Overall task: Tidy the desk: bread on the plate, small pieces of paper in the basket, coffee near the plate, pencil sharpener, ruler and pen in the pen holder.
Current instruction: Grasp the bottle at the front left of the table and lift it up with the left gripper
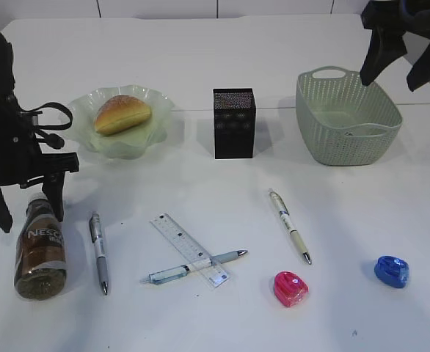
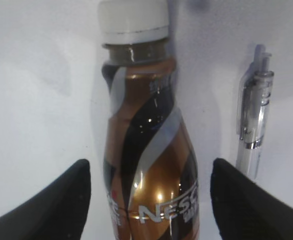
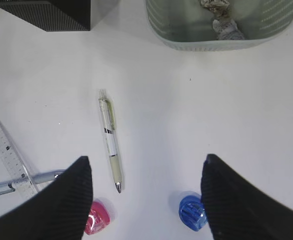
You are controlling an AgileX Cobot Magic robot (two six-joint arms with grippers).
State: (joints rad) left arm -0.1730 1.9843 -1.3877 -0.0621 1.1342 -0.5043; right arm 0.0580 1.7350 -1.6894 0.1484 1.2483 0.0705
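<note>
I should next use my left gripper to take hold of the brown coffee bottle by its body below the neck (image 1: 40, 233), so the coffee can be set near the plate (image 1: 143, 144).
The bread (image 1: 122, 114) lies on the green plate (image 1: 143, 144). A brown coffee bottle (image 1: 40, 246) (image 2: 146, 150) lies on its side; my left gripper (image 1: 26, 209) (image 2: 149, 200) stands open around it, fingers clear of both sides. My right gripper (image 1: 402, 66) (image 3: 146, 200) hangs open and empty above the table in front of the basket (image 1: 347, 117) (image 3: 221, 44), which holds crumpled paper (image 3: 226, 27). On the table lie three pens (image 1: 99, 251) (image 1: 193, 268) (image 1: 290, 226), a clear ruler (image 1: 189, 249), and a pink (image 1: 290, 288) and a blue pencil sharpener (image 1: 391, 271).
The black pen holder (image 1: 234, 123) stands between plate and basket. One pen (image 2: 254, 130) lies close beside the bottle. The ruler rests across the middle pen. In the right wrist view, pen (image 3: 110, 142), pink sharpener (image 3: 97, 217) and blue sharpener (image 3: 192, 212) lie below.
</note>
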